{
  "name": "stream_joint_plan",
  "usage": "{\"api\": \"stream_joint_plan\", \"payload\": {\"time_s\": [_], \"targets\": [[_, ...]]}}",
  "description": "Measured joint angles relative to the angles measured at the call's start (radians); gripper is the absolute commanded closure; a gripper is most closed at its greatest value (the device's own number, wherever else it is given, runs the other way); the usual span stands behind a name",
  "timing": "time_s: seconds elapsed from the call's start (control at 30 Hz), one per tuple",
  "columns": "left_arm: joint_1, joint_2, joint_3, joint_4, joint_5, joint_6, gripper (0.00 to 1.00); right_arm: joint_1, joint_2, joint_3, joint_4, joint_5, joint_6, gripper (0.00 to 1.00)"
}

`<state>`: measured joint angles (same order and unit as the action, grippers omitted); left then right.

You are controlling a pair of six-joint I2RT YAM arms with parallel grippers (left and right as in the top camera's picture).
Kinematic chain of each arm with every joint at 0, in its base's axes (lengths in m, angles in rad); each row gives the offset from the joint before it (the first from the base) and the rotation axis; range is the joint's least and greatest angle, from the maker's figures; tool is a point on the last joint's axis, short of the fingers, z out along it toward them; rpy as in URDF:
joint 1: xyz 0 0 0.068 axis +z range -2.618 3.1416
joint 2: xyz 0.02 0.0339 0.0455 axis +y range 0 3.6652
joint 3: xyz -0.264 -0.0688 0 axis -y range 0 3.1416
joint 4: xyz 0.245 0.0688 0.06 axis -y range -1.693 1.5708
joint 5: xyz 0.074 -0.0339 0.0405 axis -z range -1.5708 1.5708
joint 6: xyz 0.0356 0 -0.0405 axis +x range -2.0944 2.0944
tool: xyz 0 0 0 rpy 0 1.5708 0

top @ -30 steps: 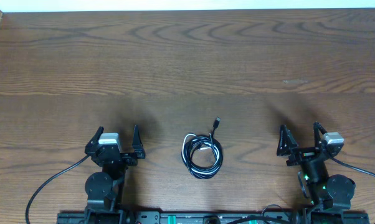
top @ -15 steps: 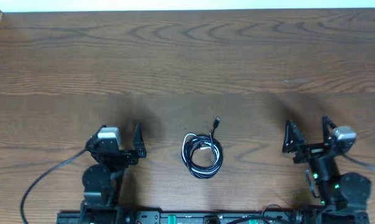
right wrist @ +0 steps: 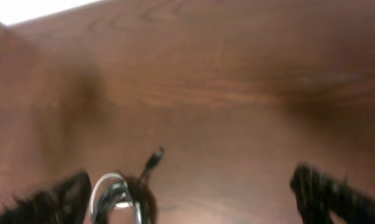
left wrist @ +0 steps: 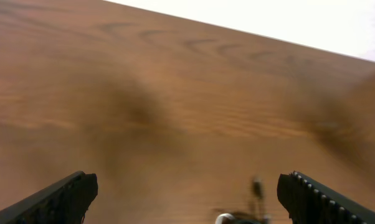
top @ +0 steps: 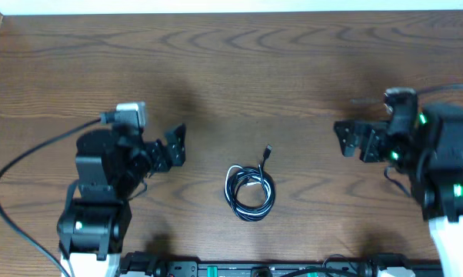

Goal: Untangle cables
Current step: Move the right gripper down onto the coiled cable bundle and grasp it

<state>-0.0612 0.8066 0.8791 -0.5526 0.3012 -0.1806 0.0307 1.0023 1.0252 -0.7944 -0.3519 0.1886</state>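
My right gripper needs to reach the cable coil and grab the side of the coil facing it, leaving the black plug end and the coil's opposite side free to untangle.
The cables [top: 251, 193] lie in one small coil of black cords and a white one at the table's centre front. A black plug end [top: 268, 151] sticks out toward the back. My left gripper [top: 172, 148] hangs open to the left of the coil, pointing toward it and apart from it. My right gripper [top: 346, 138] hangs open further off on the right. The left wrist view shows the coil [left wrist: 237, 217] at the bottom edge, between the wide-apart fingers [left wrist: 68, 194]. In the blurred right wrist view the coil [right wrist: 122, 196] sits beside the left finger [right wrist: 53, 202].
The wooden table [top: 231, 69] stretches bare to its pale back edge [top: 231, 6]. Thick black arm leads [top: 20, 173] trail at the left. The arms' mounting rail [top: 247, 269] runs along the front edge.
Both arms have lifted off their rest at the front edge and swung forward. Their grippers now point inward toward the coil. The cables have not moved.
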Motion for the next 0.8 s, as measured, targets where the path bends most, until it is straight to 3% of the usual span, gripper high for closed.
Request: {"api": "stream_joint_plan", "payload": {"time_s": [0.17, 0.27, 0.33, 0.43, 0.57, 0.8], "targets": [[0.000, 0.036, 0.020, 0.076, 0.119, -0.039, 0.02, 0.098, 0.200, 0.225, -0.225, 0.031, -0.024, 0.01], [0.000, 0.036, 0.020, 0.072, 0.188, -0.056, 0.02, 0.150, 0.275, 0.292, -0.220, 0.034, -0.031, 0.01], [0.000, 0.036, 0.020, 0.037, 0.224, -0.060, 0.02, 0.175, 0.303, 0.298, -0.205, 0.019, -0.034, 0.01], [0.000, 0.040, 0.020, -0.063, 0.255, -0.058, 0.15, 0.216, 0.346, 0.298, -0.199, -0.014, -0.042, 0.10], [0.000, 0.088, 0.020, -0.222, 0.271, -0.051, 0.16, 0.276, 0.414, 0.298, -0.223, -0.017, -0.018, 0.09], [0.000, 0.216, 0.052, -0.281, 0.274, -0.042, 0.21, 0.441, 0.610, 0.297, -0.250, 0.071, 0.069, 0.11]]}}
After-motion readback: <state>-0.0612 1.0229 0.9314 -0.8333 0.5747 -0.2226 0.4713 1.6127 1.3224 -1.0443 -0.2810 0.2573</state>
